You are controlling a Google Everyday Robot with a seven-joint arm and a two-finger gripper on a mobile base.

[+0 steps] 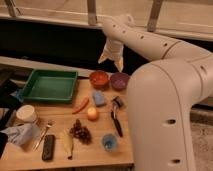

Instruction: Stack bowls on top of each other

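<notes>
My gripper picks up the orange-red bowl by its rim next, to stack it with the purple bowl.
The orange-red bowl (pixel 99 78) and the purple bowl (pixel 119 80) stand side by side, close together, at the back of the wooden table (pixel 95 155). Both are upright and look empty. My gripper (pixel 111 61) hangs from the white arm above them, over the gap between the two bowls and a little behind. Its fingers (pixel 120 64) point down, spread apart, and hold nothing. It touches neither bowl.
A green tray (pixel 30 92) lies at the back left. In front of the bowls are a blue sponge (pixel 99 98), red chili (pixel 81 105), orange fruit (pixel 92 114), black brush (pixel 116 120), grapes (pixel 81 132), blue cup (pixel 109 142), white container (pixel 26 114), fork (pixel 44 134) and remote (pixel 48 147).
</notes>
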